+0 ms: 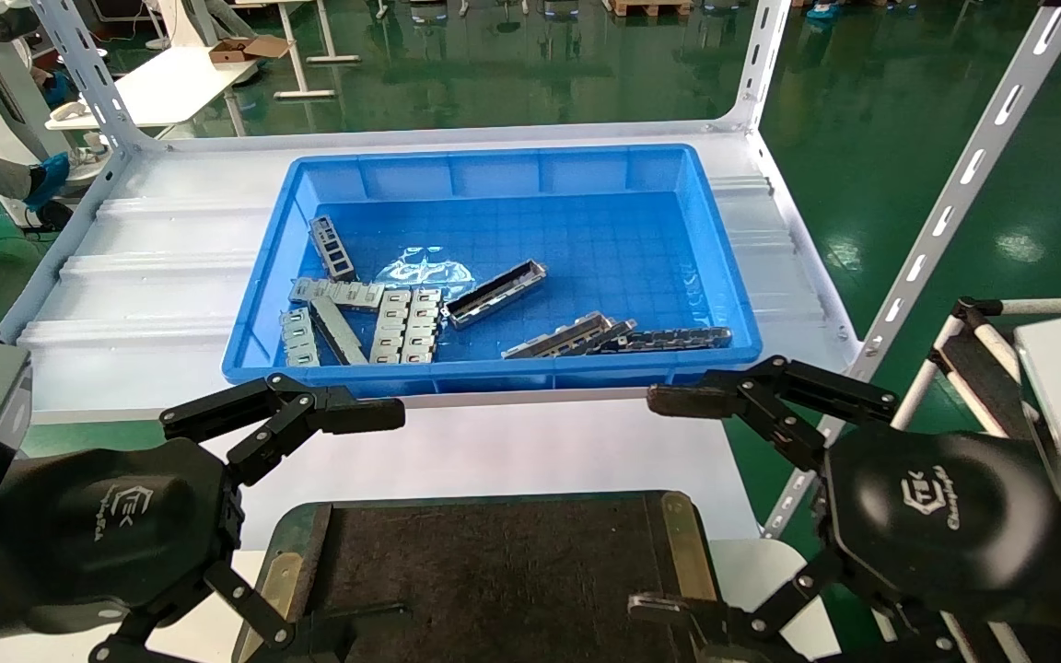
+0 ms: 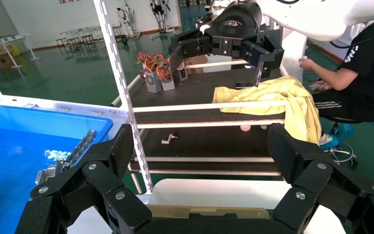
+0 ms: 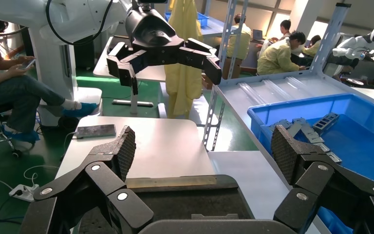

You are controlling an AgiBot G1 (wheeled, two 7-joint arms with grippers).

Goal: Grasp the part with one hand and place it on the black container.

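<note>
I need to pick up the grey channel bar by its long sides with my left gripper next, so that it can go on the black container (image 1: 494, 562).
The part (image 1: 496, 293), a slim grey channel bar with silver edges, lies slanted in the middle of the blue bin (image 1: 719, 267). The black container (image 1: 494, 562) sits at the near edge, with brass side strips. My left gripper (image 1: 369, 520) is open and empty at its left side. My right gripper (image 1: 664, 505) is open and empty at its right side. Both hover short of the bin. In the left wrist view my left gripper (image 2: 202, 151) is open over the brass strip (image 2: 204, 212). In the right wrist view my right gripper (image 3: 202, 151) is open above the container (image 3: 175, 200).
The bin also holds flat slotted plates (image 1: 406, 322), similar channel bars (image 1: 567, 336), a dark strip (image 1: 678, 338) and a clear bag (image 1: 425, 272). White rack uprights (image 1: 945, 212) stand to the right. A cart with a yellow cloth (image 2: 272, 100) stands beyond.
</note>
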